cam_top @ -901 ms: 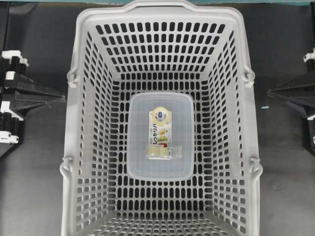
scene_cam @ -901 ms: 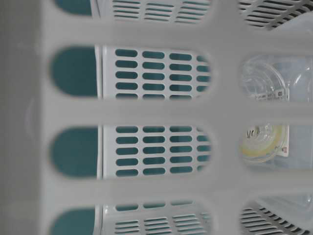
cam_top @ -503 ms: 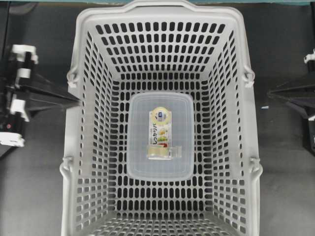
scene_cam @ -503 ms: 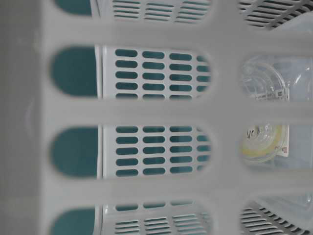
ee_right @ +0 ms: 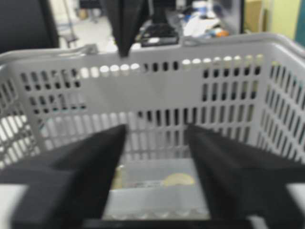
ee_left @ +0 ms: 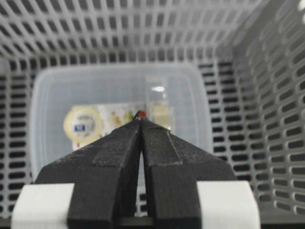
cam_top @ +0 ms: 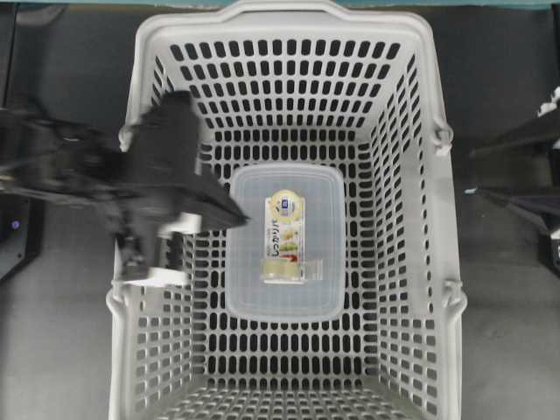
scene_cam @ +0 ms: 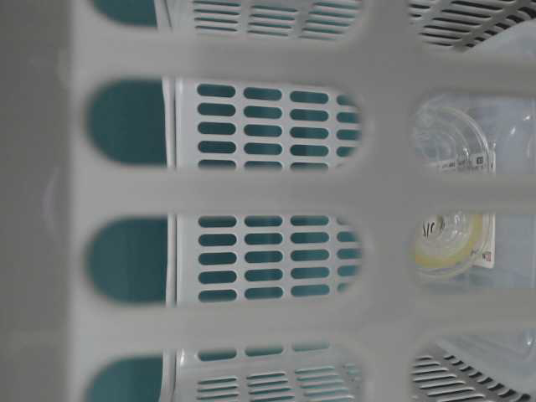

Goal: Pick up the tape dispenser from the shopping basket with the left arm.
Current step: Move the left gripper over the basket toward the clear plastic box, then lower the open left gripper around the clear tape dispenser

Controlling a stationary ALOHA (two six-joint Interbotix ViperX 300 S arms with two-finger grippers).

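The short tape dispenser has its yellow roll right next to the clear nose, and the yellow circle farther off is only part of the label, so the left gripper should open and go down around the dispenser, not the circle.
The tape dispenser (cam_top: 284,249), a small cream-yellow pack with dark lettering, lies on the lid of a clear plastic box (cam_top: 249,297) on the floor of the grey slotted shopping basket (cam_top: 411,262). My left gripper (cam_top: 238,219) is shut and empty. It reaches over the basket's left wall, with its tip above the box's left edge, just left of the dispenser. In the left wrist view the closed tips (ee_left: 141,119) point at the dispenser (ee_left: 95,125). My right gripper (cam_top: 474,173) is open and empty outside the basket's right wall. The dispenser also shows in the right wrist view (ee_right: 178,180).
The basket's high walls (ee_left: 276,71) surround the box on all sides. Its hinged handles hang at the rim (cam_top: 442,136). The dark table (cam_top: 507,332) lies around the basket. The table-level view looks through the basket's wall slots (scene_cam: 251,193).
My left arm has swung right from outside the basket, over its left wall, to the box's edge. The right gripper's fingers now stand apart. The dispenser has not moved.
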